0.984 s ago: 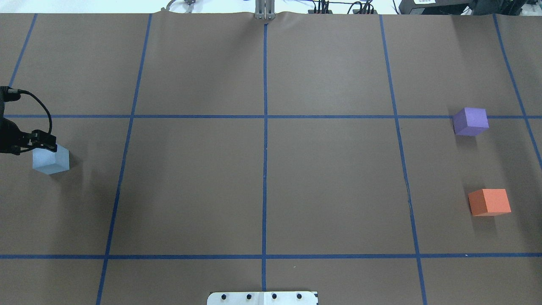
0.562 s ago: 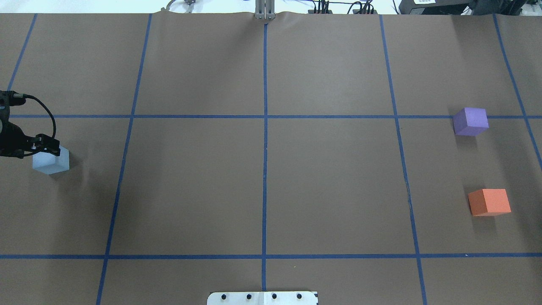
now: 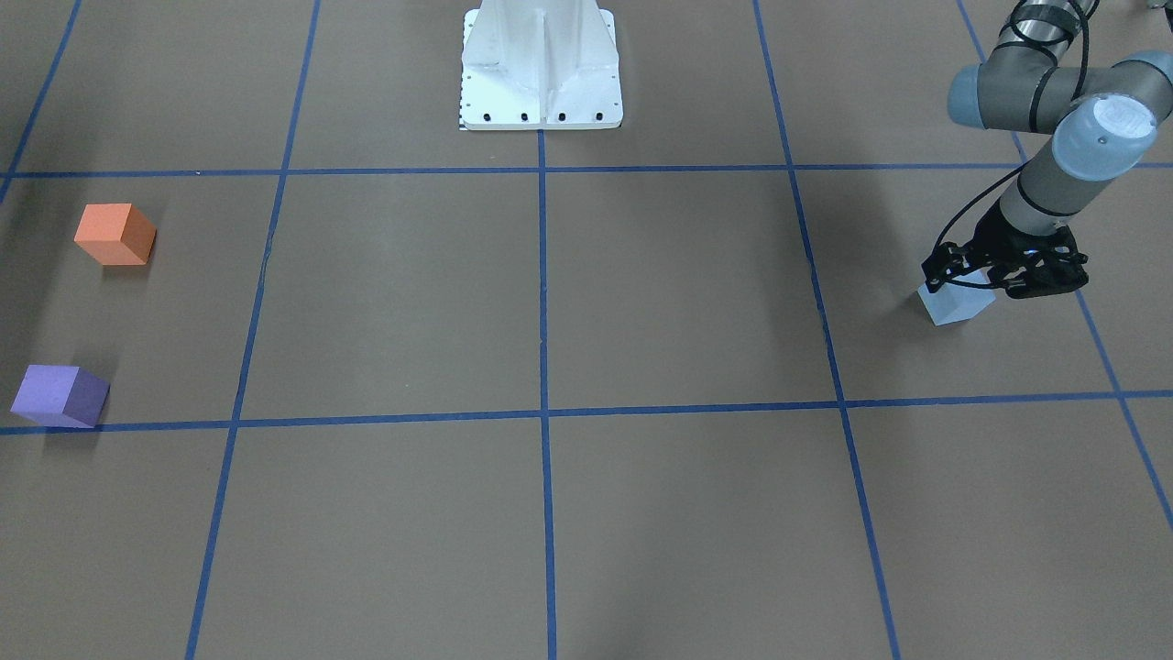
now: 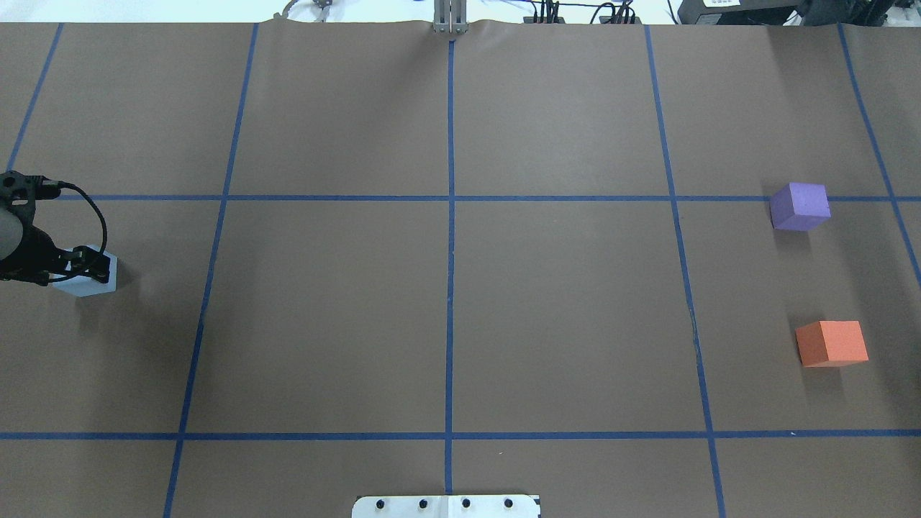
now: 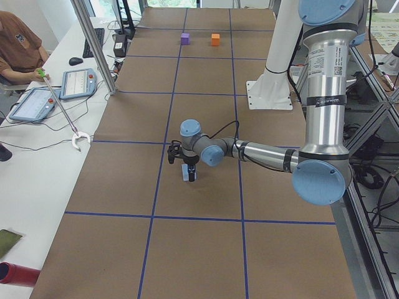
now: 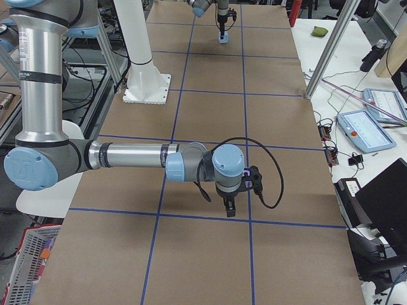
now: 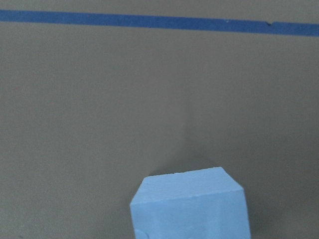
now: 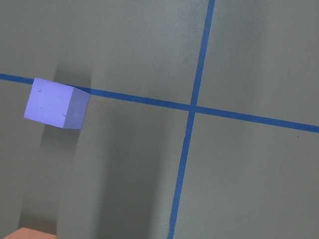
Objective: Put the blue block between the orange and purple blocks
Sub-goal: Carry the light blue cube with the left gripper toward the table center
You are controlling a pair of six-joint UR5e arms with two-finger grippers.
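My left gripper grabs the light blue block (image 4: 86, 286) by its opposite sides next, to place it between the orange and purple blocks.
The light blue block (image 4: 86, 286) sits at the table's far left; it also shows in the front view (image 3: 953, 307) and at the bottom of the left wrist view (image 7: 189, 206). My left gripper (image 4: 85, 263) is low over it, open, with its fingers on either side of the block's top. The purple block (image 4: 799, 206) and the orange block (image 4: 831, 343) sit apart at the far right. My right gripper (image 6: 229, 208) hangs above the table near them; I cannot tell whether it is open or shut. The right wrist view shows the purple block (image 8: 56, 103) and a corner of the orange block (image 8: 30, 234).
The robot's white base plate (image 3: 541, 64) stands at the middle of the near edge. Blue tape lines (image 4: 450, 288) divide the brown table into squares. Operators' tablets (image 5: 78, 84) lie on a side desk beyond the table.
My left gripper has moved down and a little to the right onto the blue block, covering more of its top. The blocks have not moved.
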